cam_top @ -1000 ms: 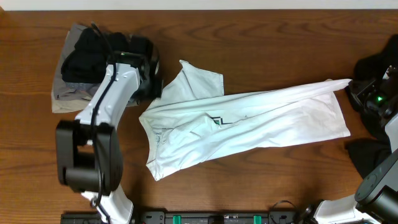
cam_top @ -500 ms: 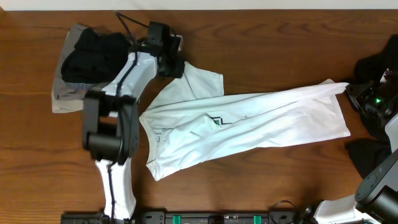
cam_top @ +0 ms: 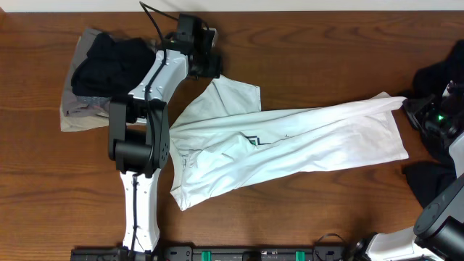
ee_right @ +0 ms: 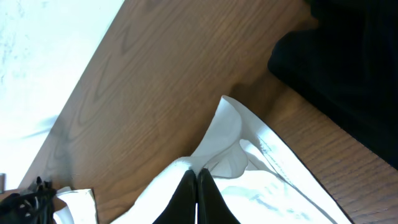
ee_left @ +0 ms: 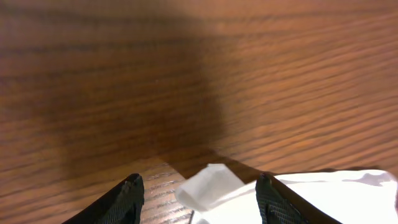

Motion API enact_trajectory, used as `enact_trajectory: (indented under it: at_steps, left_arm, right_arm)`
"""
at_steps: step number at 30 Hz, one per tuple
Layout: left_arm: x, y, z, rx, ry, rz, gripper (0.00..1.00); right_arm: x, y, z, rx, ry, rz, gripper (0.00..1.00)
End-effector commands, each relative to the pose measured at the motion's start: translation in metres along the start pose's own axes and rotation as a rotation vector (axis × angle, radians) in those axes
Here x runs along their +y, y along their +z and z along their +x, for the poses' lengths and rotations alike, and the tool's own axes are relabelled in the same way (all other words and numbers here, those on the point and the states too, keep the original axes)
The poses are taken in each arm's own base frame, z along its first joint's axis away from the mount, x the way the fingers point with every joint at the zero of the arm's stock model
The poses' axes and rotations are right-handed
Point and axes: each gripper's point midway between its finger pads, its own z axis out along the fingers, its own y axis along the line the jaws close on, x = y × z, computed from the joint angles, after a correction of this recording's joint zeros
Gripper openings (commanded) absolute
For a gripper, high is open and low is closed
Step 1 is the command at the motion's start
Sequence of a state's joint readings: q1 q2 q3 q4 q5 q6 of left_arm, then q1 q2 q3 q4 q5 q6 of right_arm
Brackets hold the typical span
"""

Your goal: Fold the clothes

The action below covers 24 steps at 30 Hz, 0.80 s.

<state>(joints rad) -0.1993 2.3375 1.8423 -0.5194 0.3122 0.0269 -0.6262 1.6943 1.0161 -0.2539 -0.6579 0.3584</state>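
Observation:
The robot should next grab the white T-shirt's protruding sleeve by its far corner with its left gripper, and then fold the sleeve inward over the shirt with that gripper.
A white T-shirt point(cam_top: 290, 148) lies stretched in a long band across the table, with a sleeve point(cam_top: 232, 94) pointing toward the back. My left gripper point(cam_top: 212, 69) hovers at that sleeve's far corner. In the left wrist view it point(ee_left: 199, 200) is open, and the curled sleeve corner point(ee_left: 208, 185) lies loose between the fingers point(ee_left: 127, 198). My right gripper point(cam_top: 409, 107) is at the shirt's right end, shut on a pinch of white fabric point(ee_right: 224, 134) that rises into the closed fingertips point(ee_right: 198, 177).
A pile of black and grey-khaki garments point(cam_top: 98, 76) sits at the back left, close to the left arm. Black garments point(cam_top: 442, 72) lie at the right edge around the right arm, and one more point(cam_top: 428, 181) lies nearer the front.
My left arm has swung from the shirt's left edge toward the back, to the sleeve's far corner, and its jaws have opened. The right gripper and the shirt have stayed put.

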Motion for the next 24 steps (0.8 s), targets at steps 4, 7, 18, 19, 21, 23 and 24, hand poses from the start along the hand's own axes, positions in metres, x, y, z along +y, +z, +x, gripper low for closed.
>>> enact_trajectory:
  at_steps: [4,7,18,19,21,23,24]
  left_arm:
    - [0.001,0.018,0.009,0.029,-0.005,0.01,0.6]
    - [0.0,0.019,0.005,0.014,-0.001,0.011,0.29]
    - [-0.015,-0.044,-0.04,-0.131,0.002,0.023,0.06]
    - [-0.017,-0.055,-0.045,-0.151,0.006,0.023,0.06]
    - [-0.023,-0.077,-0.055,-0.189,0.017,0.024,0.06]
    - [-0.029,-0.098,-0.063,-0.224,0.027,0.026,0.06]
    - [-0.032,-0.11,-0.067,-0.241,0.035,0.027,0.06]
  right_arm:
    - [0.002,-0.005,-0.003,-0.012,-0.002,-0.004,0.01]
    - [0.002,-0.005,-0.002,-0.01,0.0,-0.004,0.01]
    - [-0.012,-0.006,-0.007,-0.034,-0.079,0.077,0.01]
    - [-0.012,-0.006,-0.007,-0.036,-0.092,0.08,0.01]
    - [-0.012,-0.006,-0.008,-0.04,-0.12,0.078,0.01]
    - [-0.011,-0.006,-0.01,-0.046,-0.138,0.076,0.01]
    - [-0.011,-0.006,-0.011,-0.05,-0.143,0.075,0.01]
